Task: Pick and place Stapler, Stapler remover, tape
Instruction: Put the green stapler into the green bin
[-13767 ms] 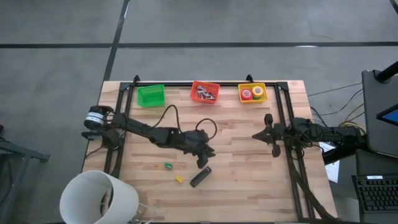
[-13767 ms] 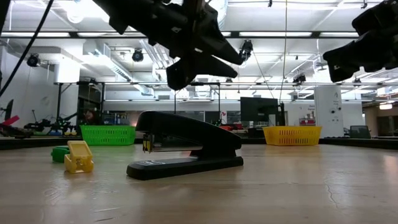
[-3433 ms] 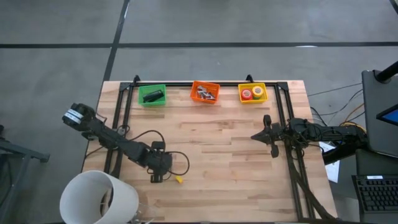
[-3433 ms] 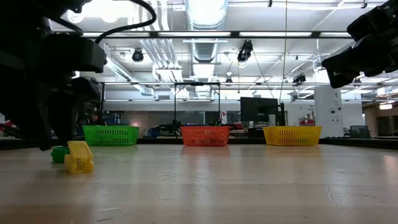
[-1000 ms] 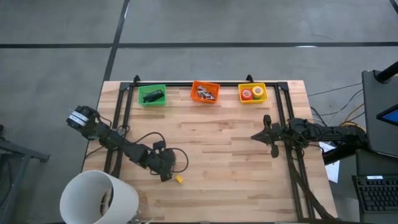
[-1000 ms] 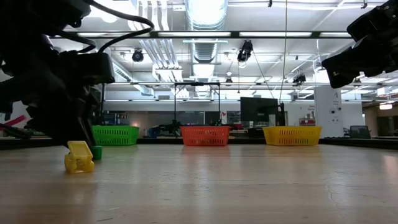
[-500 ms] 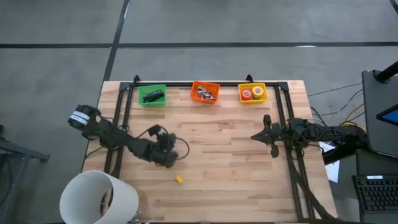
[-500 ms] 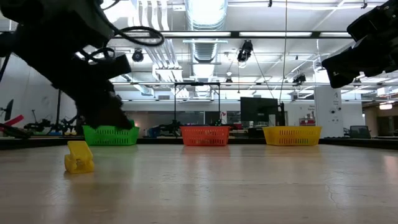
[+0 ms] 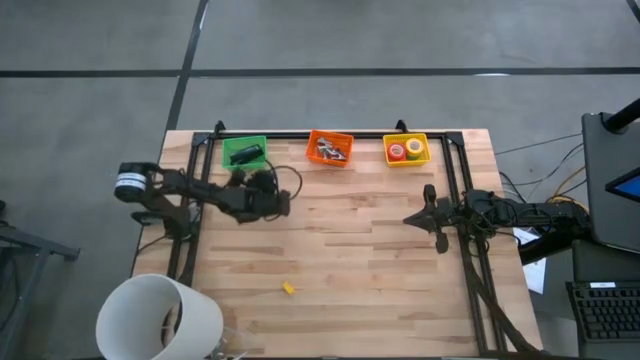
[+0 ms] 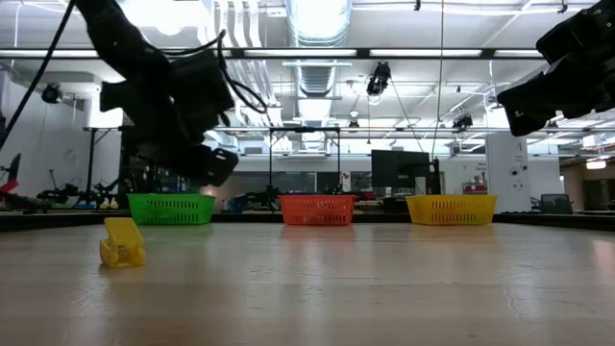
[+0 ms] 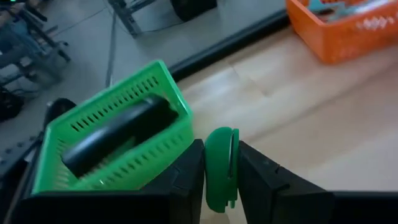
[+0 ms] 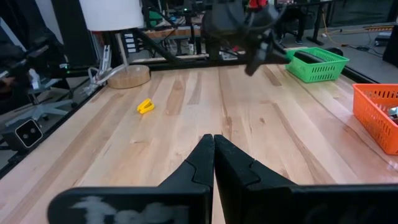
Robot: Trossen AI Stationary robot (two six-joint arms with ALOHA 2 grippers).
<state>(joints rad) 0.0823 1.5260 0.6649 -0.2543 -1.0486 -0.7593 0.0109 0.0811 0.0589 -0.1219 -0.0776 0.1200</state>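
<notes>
The green stapler's rounded end hangs outside the green bin's rim, so the robot should move the green stapler over the bin's opening before the left gripper lets go of it.
My left gripper (image 9: 246, 183) hangs above the table just near of the green bin (image 9: 228, 160) and is shut on a small green stapler (image 11: 219, 167). The black stapler (image 11: 118, 134) lies inside that green bin (image 11: 163, 70). A yellow staple remover (image 9: 288, 288) rests on the wood near the table's near edge. Red and green-yellow tape rolls (image 9: 405, 150) sit in the yellow bin (image 9: 388, 160). My right gripper (image 12: 213, 142) is shut and touches nothing, waiting at the table's right side (image 9: 414, 217). My left gripper pinches the green stapler between its two fingers (image 11: 186, 171), which press on its flat sides. Its rounded end (image 11: 221, 134) sticks out past the fingertips. The piece is lifted clear of the table.
An orange bin (image 9: 313, 158) with small dark pieces stands between the green and yellow bins at the far edge. A black frame rail (image 9: 330, 133) runs behind the bins. A white cylinder (image 9: 160, 320) stands at the near left corner. Bare wood lies across the middle.
My left gripper has risen from beside the yellow staple remover and swung toward the table's far edge, up to the green bin, carrying the green stapler lifted clear. The yellow staple remover has stayed where it was.
</notes>
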